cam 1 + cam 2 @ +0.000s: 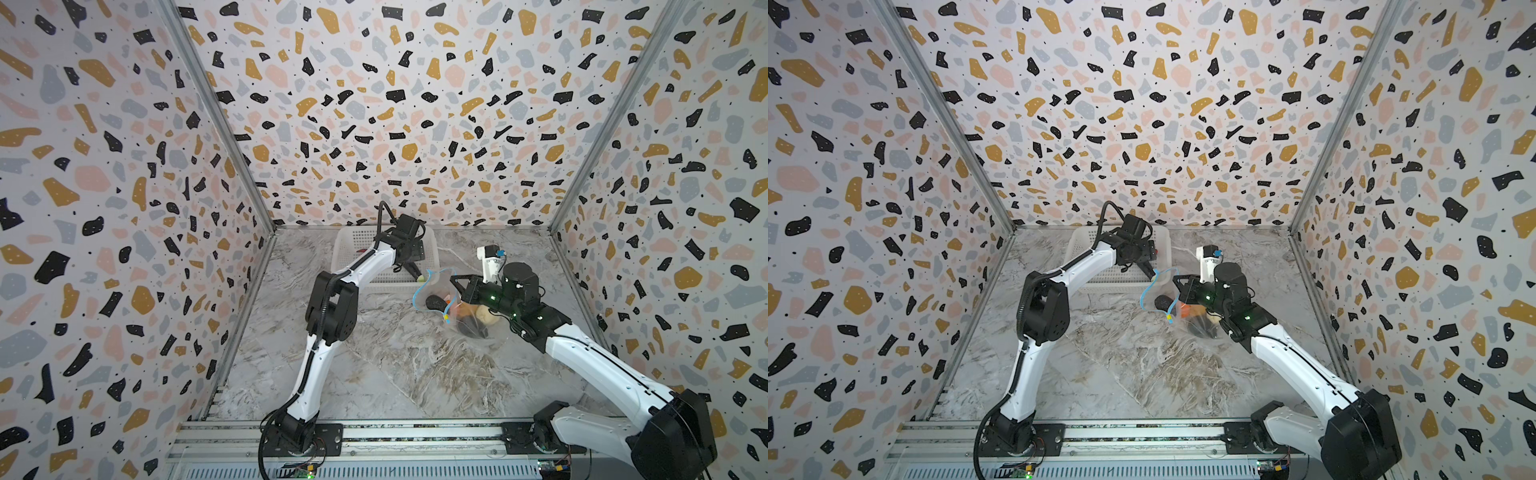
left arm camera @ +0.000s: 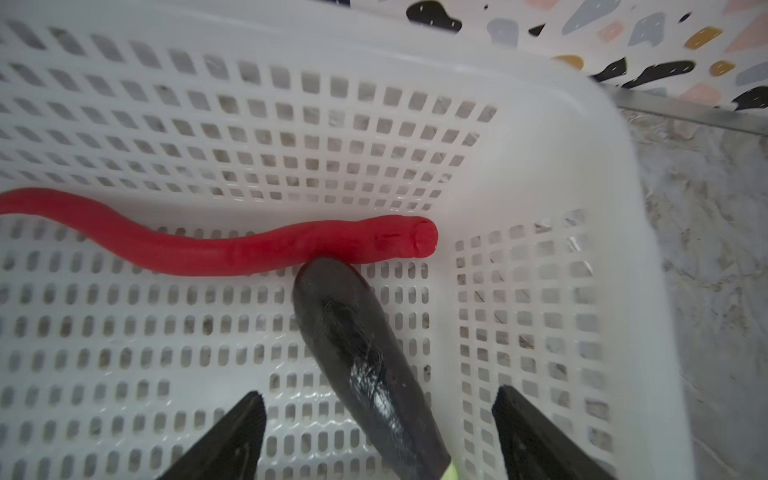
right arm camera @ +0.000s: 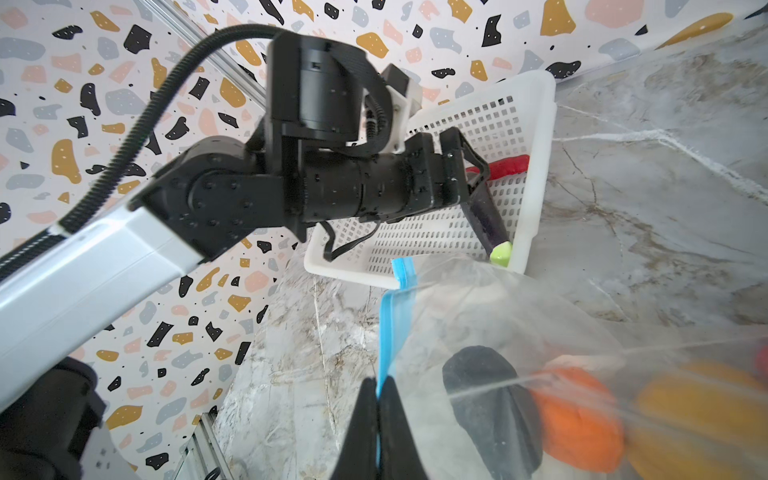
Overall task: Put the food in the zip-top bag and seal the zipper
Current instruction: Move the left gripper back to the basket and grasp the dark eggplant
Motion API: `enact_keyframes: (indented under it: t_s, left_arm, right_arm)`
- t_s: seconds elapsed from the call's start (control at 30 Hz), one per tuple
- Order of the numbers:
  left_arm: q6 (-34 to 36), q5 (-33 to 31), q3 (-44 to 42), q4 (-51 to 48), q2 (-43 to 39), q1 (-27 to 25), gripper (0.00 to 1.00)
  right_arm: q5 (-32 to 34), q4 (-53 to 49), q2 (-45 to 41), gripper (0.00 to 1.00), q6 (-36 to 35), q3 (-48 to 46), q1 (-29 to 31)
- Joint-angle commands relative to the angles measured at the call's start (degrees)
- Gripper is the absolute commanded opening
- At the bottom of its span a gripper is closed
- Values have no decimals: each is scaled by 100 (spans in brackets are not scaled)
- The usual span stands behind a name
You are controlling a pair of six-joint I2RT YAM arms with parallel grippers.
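Note:
The green end of the eggplant (image 2: 353, 345) needs to stay free to go into the zip-top bag. My left gripper should grab the eggplant across its dark body next.
In the left wrist view a dark eggplant (image 2: 353, 345) lies on the floor of the basket, its tip touching a long red chili (image 2: 208, 249). My left gripper (image 2: 379, 392) is open, one finger on each side of the eggplant and clear of it. The clear zip-top bag (image 3: 498, 311) lies on the table to the right of the basket, in both top views (image 1: 457, 307). My right gripper (image 3: 379, 382) is shut on the bag's light blue zipper (image 3: 390, 324) and holds the mouth up. Inside the bag are a black oval (image 3: 486, 399), an orange (image 3: 577, 419) and a yellow-brown potato (image 3: 698, 407).
The white perforated basket (image 1: 353, 245) stands against the back wall, its right rim (image 3: 540, 166) close to the bag's mouth. Patterned walls close in the marble table (image 1: 395, 365) on three sides. A metal rail (image 1: 374, 432) carrying both arm bases runs along the front.

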Motion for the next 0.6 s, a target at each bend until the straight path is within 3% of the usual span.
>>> enact_keyframes:
  t_s: [0.0, 0.2, 0.57]
  left_arm:
    - [-111, 46, 528, -372, 296, 68, 87]
    - [-190, -22, 362, 43, 457, 140, 81]
    - [-43, -62, 448, 139, 793, 211, 55]
  right_arm:
    - [-108, 102, 48, 0, -95, 26, -39]
    - [-227, 186, 193, 0, -88, 8, -91]
    - [-375, 387, 391, 0, 9, 0, -89]
